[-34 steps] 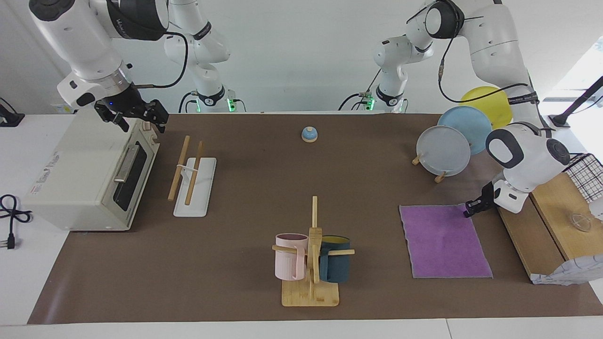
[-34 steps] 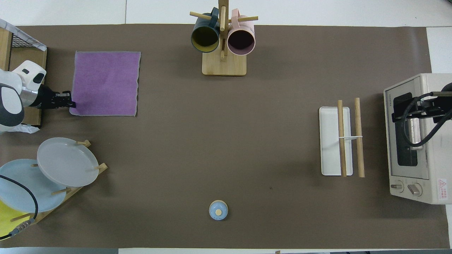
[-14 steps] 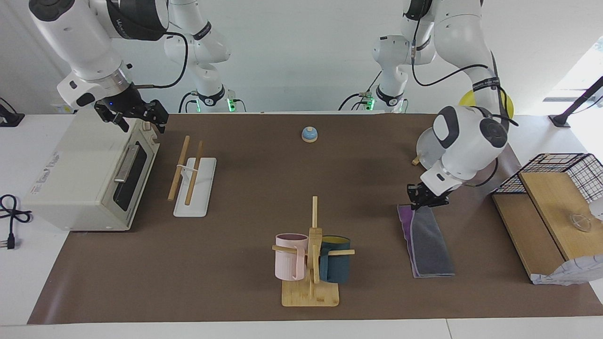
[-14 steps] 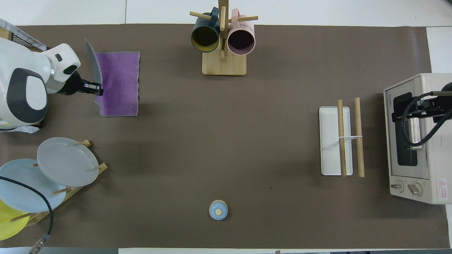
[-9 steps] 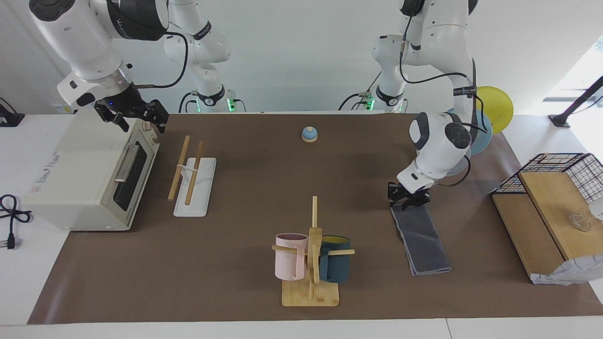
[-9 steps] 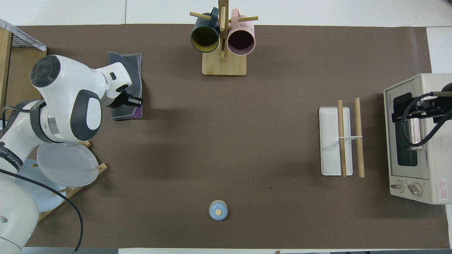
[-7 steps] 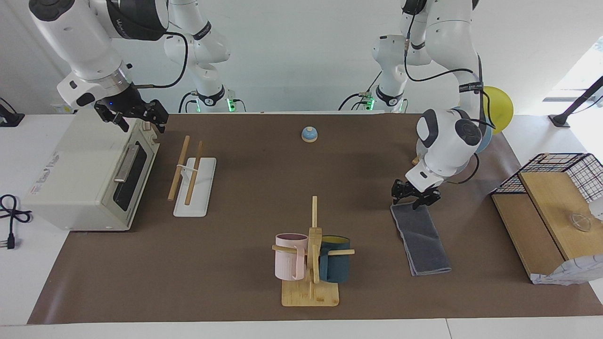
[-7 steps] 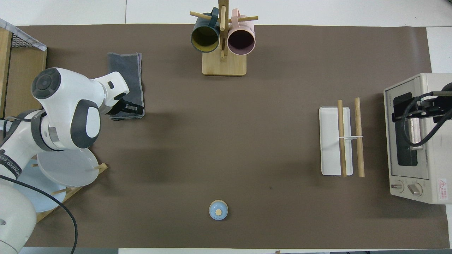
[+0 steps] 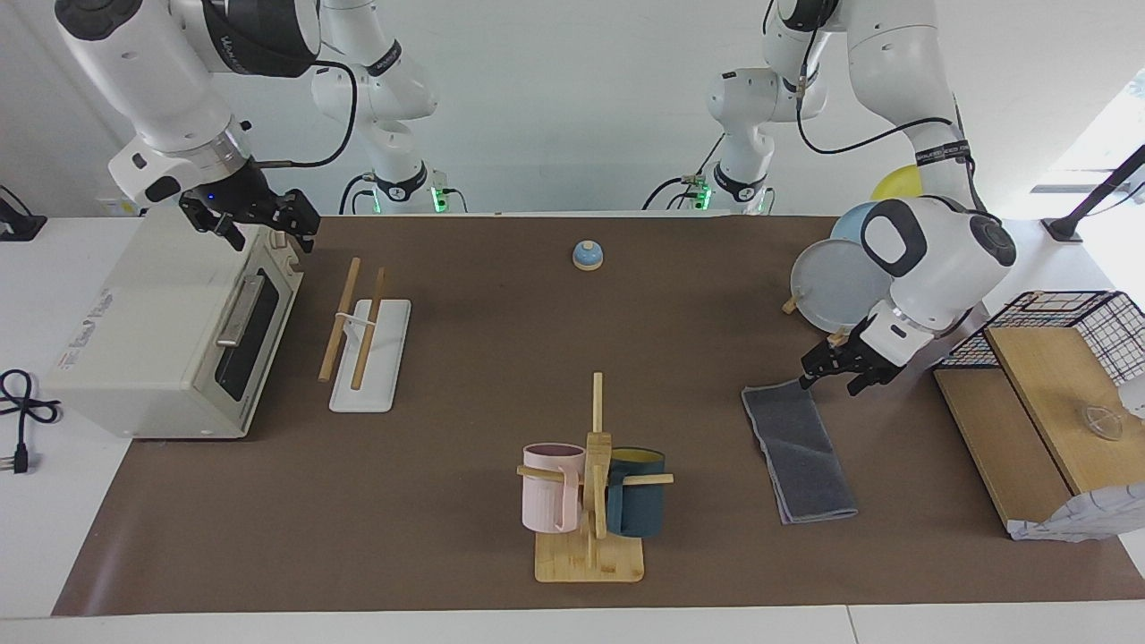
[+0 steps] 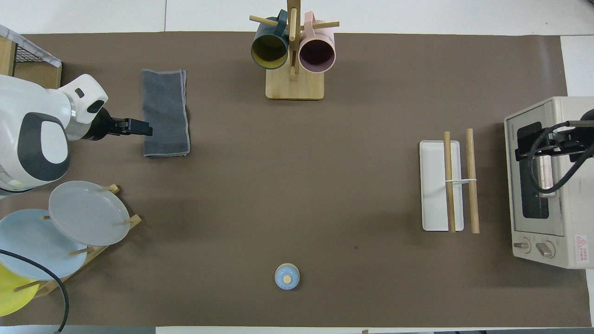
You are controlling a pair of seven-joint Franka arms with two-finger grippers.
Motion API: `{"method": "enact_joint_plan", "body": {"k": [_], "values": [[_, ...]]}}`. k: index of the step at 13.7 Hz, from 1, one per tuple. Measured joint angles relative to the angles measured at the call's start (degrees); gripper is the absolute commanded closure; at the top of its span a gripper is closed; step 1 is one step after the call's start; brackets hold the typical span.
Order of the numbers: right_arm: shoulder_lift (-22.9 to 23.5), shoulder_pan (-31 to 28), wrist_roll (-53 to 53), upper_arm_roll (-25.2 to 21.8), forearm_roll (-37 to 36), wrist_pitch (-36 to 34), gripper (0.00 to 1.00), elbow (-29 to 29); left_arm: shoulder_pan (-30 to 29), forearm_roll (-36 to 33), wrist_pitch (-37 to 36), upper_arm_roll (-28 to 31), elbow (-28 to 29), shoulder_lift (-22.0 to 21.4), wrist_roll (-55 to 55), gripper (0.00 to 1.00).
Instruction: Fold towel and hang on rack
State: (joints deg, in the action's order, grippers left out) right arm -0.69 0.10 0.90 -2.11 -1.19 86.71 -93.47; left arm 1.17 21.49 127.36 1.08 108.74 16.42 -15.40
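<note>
The folded towel [image 10: 166, 113] lies flat on the brown mat, so my left gripper next needs to pinch its long edge [image 10: 144, 110], where the fold is.
The towel [image 9: 798, 452] [image 10: 164, 111] lies folded in a narrow strip on the brown mat, grey face up, with a thin purple edge showing. My left gripper [image 9: 830, 383] [image 10: 145, 127] hangs open just above the towel's long edge toward the left arm's end, holding nothing. The rack [image 9: 367, 331] [image 10: 472, 181], two wooden rods on a white base, stands toward the right arm's end beside the toaster oven. My right gripper [image 9: 264, 224] [image 10: 557, 139] waits open over that oven's top.
A mug tree [image 9: 590, 483] [image 10: 293, 51] with a pink and a dark mug stands mid-table, farther from the robots. A plate stand [image 9: 841, 286] [image 10: 88, 213] sits near the left arm. There are also a small blue bell [image 9: 587, 256], a toaster oven [image 9: 170, 331], and a wooden board with a wire basket [image 9: 1029, 402].
My left gripper carried the towel's edge over, folding it grey face up, then opened, let go and drew back toward the left arm's end. The right arm has not moved.
</note>
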Motion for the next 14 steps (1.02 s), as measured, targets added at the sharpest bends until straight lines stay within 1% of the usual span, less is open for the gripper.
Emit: {"method": "enact_joint_plan", "body": {"k": [4, 7, 8, 9, 10, 12, 14], "values": [[0.0, 0.0, 0.0, 0.0, 0.0, 0.0, 0.0, 0.0, -1.37, 6.23, 0.08, -0.07, -1.94, 5.22, -0.05, 0.0], [0.0, 0.0, 0.0, 0.0, 0.0, 0.0, 0.0, 0.0, -1.37, 8.78, 0.08, -0.49, -1.97, 6.93, -0.05, 0.0], [0.0, 0.0, 0.0, 0.0, 0.0, 0.0, 0.0, 0.0, -1.35, 8.98, 0.08, -0.61, -1.97, 7.14, -0.05, 0.01], [0.0, 0.0, 0.0, 0.0, 0.0, 0.0, 0.0, 0.0, -1.34, 9.04, 0.1, -0.7, -1.97, 7.21, -0.05, 0.06], [0.0, 0.0, 0.0, 0.0, 0.0, 0.0, 0.0, 0.0, -1.33, 9.05, 0.15, -0.79, -1.97, 7.24, -0.05, 0.15], [0.0, 0.0, 0.0, 0.0, 0.0, 0.0, 0.0, 0.0, -1.3, 9.06, 0.3, -0.91, -1.97, 7.49, -0.04, 0.42], [0.0, 0.0, 0.0, 0.0, 0.0, 0.0, 0.0, 0.0, -1.3, 9.06, 0.4, -0.9, -1.97, 7.52, -0.04, 0.43]]}}
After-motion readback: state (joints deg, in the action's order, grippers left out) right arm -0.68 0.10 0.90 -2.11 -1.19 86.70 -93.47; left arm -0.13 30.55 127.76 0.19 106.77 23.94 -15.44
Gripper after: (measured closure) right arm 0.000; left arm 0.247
